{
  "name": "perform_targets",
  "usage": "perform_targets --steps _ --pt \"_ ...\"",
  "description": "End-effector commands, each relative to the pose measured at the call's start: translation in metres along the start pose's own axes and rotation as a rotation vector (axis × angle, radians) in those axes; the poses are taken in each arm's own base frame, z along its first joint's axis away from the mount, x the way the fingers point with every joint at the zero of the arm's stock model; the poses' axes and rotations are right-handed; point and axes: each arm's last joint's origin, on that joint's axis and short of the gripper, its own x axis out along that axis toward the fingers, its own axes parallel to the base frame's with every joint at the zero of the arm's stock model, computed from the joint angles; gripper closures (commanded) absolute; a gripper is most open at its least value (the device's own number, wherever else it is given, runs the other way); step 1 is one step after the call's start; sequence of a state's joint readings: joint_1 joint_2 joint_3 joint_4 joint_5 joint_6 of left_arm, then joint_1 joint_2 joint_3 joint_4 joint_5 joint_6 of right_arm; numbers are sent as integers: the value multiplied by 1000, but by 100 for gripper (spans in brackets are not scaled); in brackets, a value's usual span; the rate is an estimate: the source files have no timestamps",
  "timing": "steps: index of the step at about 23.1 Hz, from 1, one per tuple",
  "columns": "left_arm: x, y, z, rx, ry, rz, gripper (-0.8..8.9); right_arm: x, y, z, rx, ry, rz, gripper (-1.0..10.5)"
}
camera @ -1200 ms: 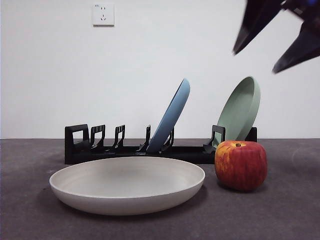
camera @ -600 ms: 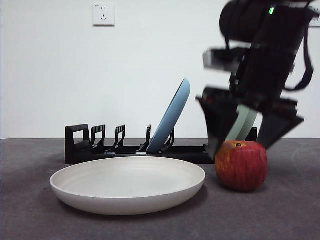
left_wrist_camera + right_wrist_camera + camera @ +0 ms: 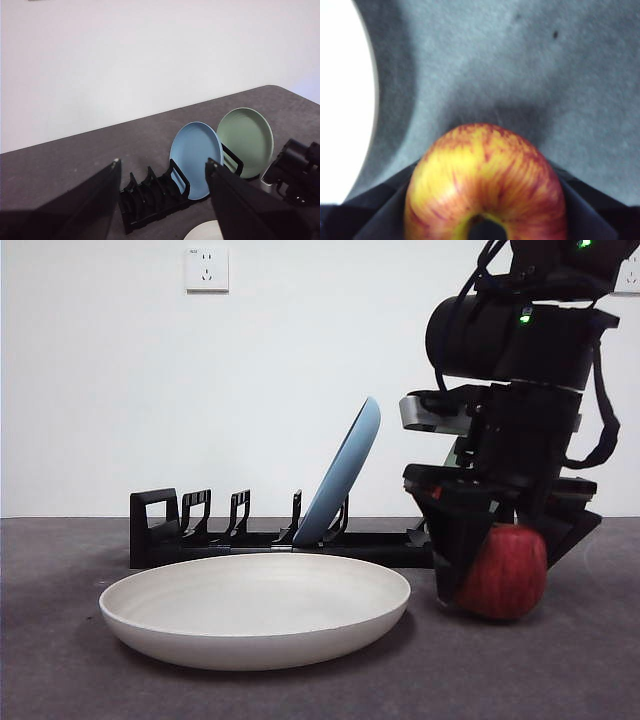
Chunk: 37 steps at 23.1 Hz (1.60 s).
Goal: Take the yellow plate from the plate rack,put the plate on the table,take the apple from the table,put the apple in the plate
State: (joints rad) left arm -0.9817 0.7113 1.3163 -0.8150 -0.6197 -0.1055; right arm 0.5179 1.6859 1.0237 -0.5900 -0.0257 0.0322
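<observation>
The robot should next use its right gripper to grab the apple (image 3: 510, 575) by its two rounded sides. Then the robot should put the apple in the plate (image 3: 255, 600).
The red apple (image 3: 510, 575) stands on the table (image 3: 560, 670), just right of the cream white plate (image 3: 255, 605), which lies flat in front of the plate rack (image 3: 200, 540). My right gripper (image 3: 502, 580) has come down over the apple, one jaw on each side, jaws closed on it. The right wrist view shows the apple (image 3: 485, 175) close up between the jaws, with the plate's rim (image 3: 342, 100) beside it. My left gripper (image 3: 163, 162) is open and empty, high above the rack (image 3: 150, 197).
A blue plate (image 3: 345, 475) leans in the rack's middle slots. A pale green plate (image 3: 245, 142) stands at the rack's end, mostly hidden by the right arm in the front view. A wall socket (image 3: 206, 269) is on the back wall.
The right arm has come down from the top right corner. Its jaws now grip the apple, which has shifted slightly to the right.
</observation>
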Motion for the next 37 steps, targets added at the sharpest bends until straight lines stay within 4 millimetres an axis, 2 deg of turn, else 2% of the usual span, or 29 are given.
perform_targets --steps 1,4,8,11,13,16,20,25,28,33,34,37 --pt "0 0 -1 4 -1 12 531 -21 4 4 18 -74 10 958" --pt "0 0 -1 6 1 13 530 -54 14 15 -11 -193 42 959" --pt "1 0 -3 21 22 15 531 -96 46 44 -105 -337 202 959" --pt "1 0 -4 28 32 16 531 -104 77 60 -181 -331 238 959" --pt "1 0 -5 30 35 17 531 -93 93 68 -222 -300 246 959" --pt "1 0 -6 43 53 18 531 -62 107 73 -245 -219 244 959" --pt "1 1 -9 54 73 20 531 -20 116 72 -256 -108 233 959" --pt "1 1 -11 63 91 22 531 18 120 68 -266 -12 218 959" --pt "1 1 -12 68 101 22 531 28 120 66 -265 14 200 959" --pt "0 2 -14 77 121 24 531 29 121 66 -289 6 167 921" --pt "0 2 -15 73 125 25 531 29 122 65 -290 6 168 889" --pt "0 2 -16 71 140 28 531 29 121 65 -289 9 166 683"
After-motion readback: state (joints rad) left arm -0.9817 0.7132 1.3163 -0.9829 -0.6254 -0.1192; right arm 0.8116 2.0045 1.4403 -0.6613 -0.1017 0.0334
